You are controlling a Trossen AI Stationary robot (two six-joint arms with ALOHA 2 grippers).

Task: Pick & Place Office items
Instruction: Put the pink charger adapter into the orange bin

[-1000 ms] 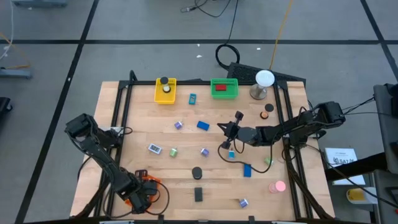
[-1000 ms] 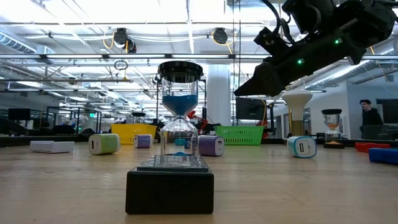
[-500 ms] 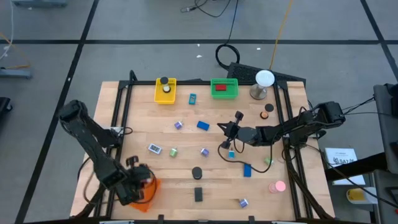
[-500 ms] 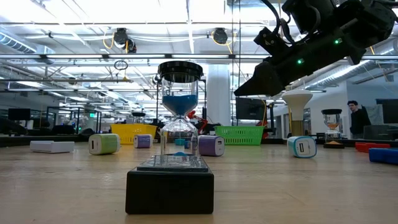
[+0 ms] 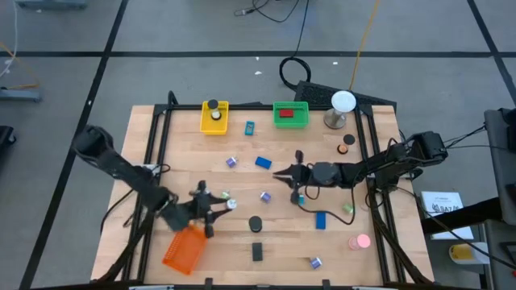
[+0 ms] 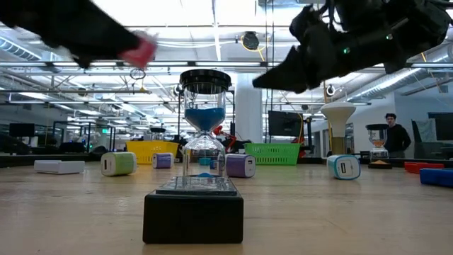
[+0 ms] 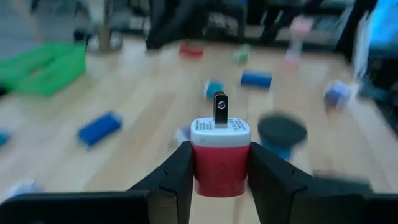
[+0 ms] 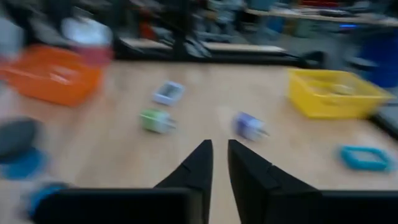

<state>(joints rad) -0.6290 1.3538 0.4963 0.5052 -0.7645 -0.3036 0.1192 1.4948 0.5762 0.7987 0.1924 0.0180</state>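
Note:
My left gripper now keeps hold of the red plug, as it's too early to let go; in the high view the plug hangs beside the orange basket (image 5: 184, 248). It should first move about 11 cm across, away from the basket and over the open table, and lower about 13 cm, then let go.
My left gripper (image 7: 219, 153) is shut on a red plug-like piece with a white end and a metal prong (image 7: 220, 158). In the high view it hovers above the table's near-left middle (image 5: 219, 206), right of the orange basket (image 5: 184, 248). My right gripper (image 8: 220, 147) hangs over the table's middle (image 5: 278, 171), pointing toward the left edge. A narrow gap shows between its fingers, with nothing in it. Small office items lie scattered on the wood: a blue block (image 5: 263, 162), a purple plug (image 5: 265, 196), a black block (image 5: 257, 251). My left gripper pinches the piece's red body by its two opposite sides (image 7: 202, 169) between the two fingers. The fingers lie near level and point toward the table's right edge. The white end with the prong (image 7: 219, 107) sticks up above the fingertips. The piece is lifted clear of the table.
A yellow basket (image 5: 214, 118) and a green basket (image 5: 291, 114) stand at the far edge, with a white ball on a stand (image 5: 343, 105) to their right. An hourglass (image 6: 204, 134) stands mid-table. A pink piece (image 5: 359, 240) and another blue block (image 5: 321, 219) lie at the near right.
My left gripper has risen from over the orange basket and swung toward the table's middle. It has tipped from pointing down to near level, carrying the red piece with it. My right gripper has moved a short way sideways and up, and its wrist has turned its fingers up a little.

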